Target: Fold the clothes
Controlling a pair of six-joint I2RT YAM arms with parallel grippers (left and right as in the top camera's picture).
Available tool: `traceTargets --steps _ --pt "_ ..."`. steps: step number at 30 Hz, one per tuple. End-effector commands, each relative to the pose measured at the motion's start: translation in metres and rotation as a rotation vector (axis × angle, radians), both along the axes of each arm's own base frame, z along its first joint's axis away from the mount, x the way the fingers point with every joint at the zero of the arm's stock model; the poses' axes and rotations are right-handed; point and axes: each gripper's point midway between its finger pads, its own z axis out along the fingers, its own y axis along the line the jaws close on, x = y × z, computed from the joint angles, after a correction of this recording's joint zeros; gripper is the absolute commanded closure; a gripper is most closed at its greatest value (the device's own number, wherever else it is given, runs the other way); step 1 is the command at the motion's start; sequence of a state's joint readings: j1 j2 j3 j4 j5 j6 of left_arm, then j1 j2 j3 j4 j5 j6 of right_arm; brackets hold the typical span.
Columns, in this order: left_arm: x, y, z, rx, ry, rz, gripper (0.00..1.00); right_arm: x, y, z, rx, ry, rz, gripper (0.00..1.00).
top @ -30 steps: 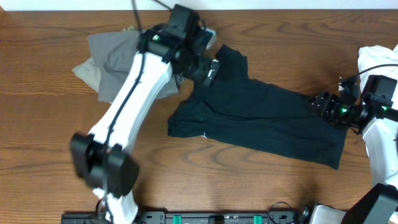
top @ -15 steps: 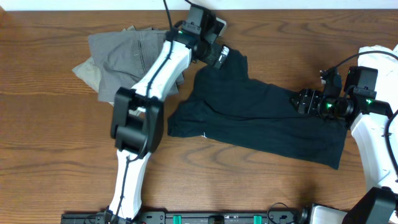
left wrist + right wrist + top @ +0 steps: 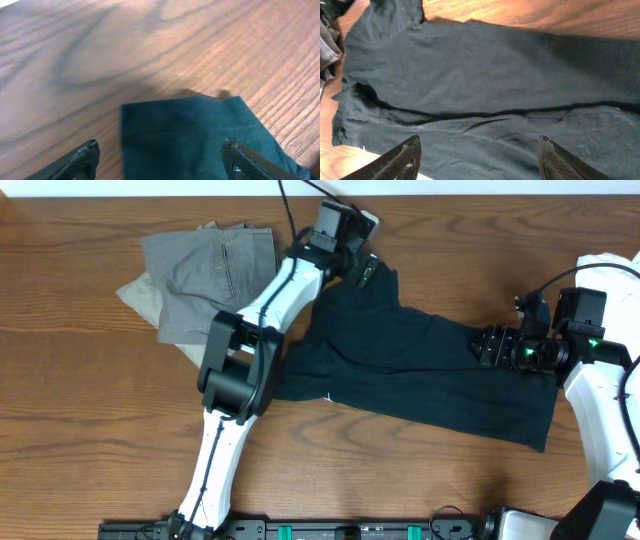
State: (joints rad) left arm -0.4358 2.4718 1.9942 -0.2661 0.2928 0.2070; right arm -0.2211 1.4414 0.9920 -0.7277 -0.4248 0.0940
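The robot should next fold the black T-shirt frontward lengthwise, and its right gripper should grab the T-shirt's back edge for that, at the end of that edge nearest the white cloth.
The clothes, a black T-shirt (image 3: 420, 365), lie spread flat across the middle of the table, one sleeve pointing to the back. My left gripper (image 3: 367, 273) hovers at that sleeve. In the left wrist view the sleeve's end (image 3: 195, 135) lies between the wide-apart fingertips (image 3: 86, 156) of the left gripper (image 3: 160, 152), which is open and pinches nothing. My right gripper (image 3: 488, 345) is over the shirt's right part. The right wrist view shows the shirt (image 3: 485, 75) filling the frame, with a dark crease across it, and the right gripper (image 3: 477, 150) open just above the fabric.
Grey-green trousers (image 3: 205, 275) lie crumpled at the back left, a little apart from the shirt's left edge. A white cloth (image 3: 612, 272) sits at the far right behind the right arm. Bare wood table (image 3: 90, 440) spreads along the front and left.
The left arm has swung right and back, from the shirt's collar area to the sleeve end, and its jaws have narrowed a little. The right gripper moved left over the shirt.
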Motion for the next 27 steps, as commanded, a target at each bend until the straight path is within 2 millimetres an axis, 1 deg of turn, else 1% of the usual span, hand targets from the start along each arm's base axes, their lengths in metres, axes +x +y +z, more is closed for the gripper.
traceTargets --steps 1,3,6,8,9,10,11,13,14,15,16,19,24,27 --pt "-0.004 -0.008 -0.032 0.026 0.022 -0.033 0.23 0.003 0.002 0.005 -0.015 -0.011 0.017 0.28" --pt "-0.004 -0.008 -0.041 0.029 0.027 -0.033 0.26 0.001 0.002 0.004 -0.014 -0.005 0.016 0.28" --pt "-0.003 -0.008 -0.045 0.029 0.028 -0.033 0.3 0.0 0.003 0.004 -0.012 0.003 0.017 0.29" --pt "-0.003 -0.008 -0.045 0.029 0.028 -0.033 0.35 -0.001 0.003 0.003 -0.012 0.005 0.017 0.29" --pt "-0.003 -0.008 -0.045 0.029 0.028 -0.033 0.39 -0.001 0.003 0.003 -0.012 0.005 0.017 0.3" --pt "-0.003 -0.008 -0.045 0.029 0.028 -0.033 0.45 -0.001 0.003 0.004 -0.012 0.004 0.017 0.3" --pt "-0.003 -0.008 -0.045 0.029 0.028 -0.032 0.56 -0.001 0.003 0.003 -0.012 0.005 0.016 0.3" --pt "-0.003 -0.008 -0.045 0.028 0.028 -0.032 0.75 -0.001 0.003 0.003 -0.012 0.005 0.016 0.3" --pt "-0.003 -0.008 -0.043 0.028 0.027 -0.032 0.87 -0.001 0.003 0.003 -0.012 0.005 0.016 0.3" --pt "-0.004 -0.008 -0.04 0.029 0.028 -0.032 0.94 0.0 0.003 0.004 -0.013 0.004 0.017 0.31" --pt "-0.004 -0.007 -0.037 0.028 0.027 -0.032 0.94 0.0 0.002 0.003 -0.015 0.004 0.016 0.3" --pt "-0.007 -0.006 -0.017 0.027 0.024 -0.032 0.94 0.0 -0.004 0.001 -0.049 0.008 0.001 0.31" --pt "-0.017 -0.002 0.035 0.021 0.012 -0.033 0.94 0.005 -0.019 0.0 -0.115 0.004 -0.05 0.3" --pt "-0.027 0.002 0.062 0.022 0.015 -0.035 0.94 0.009 -0.032 0.0 -0.151 0.005 -0.131 0.3"
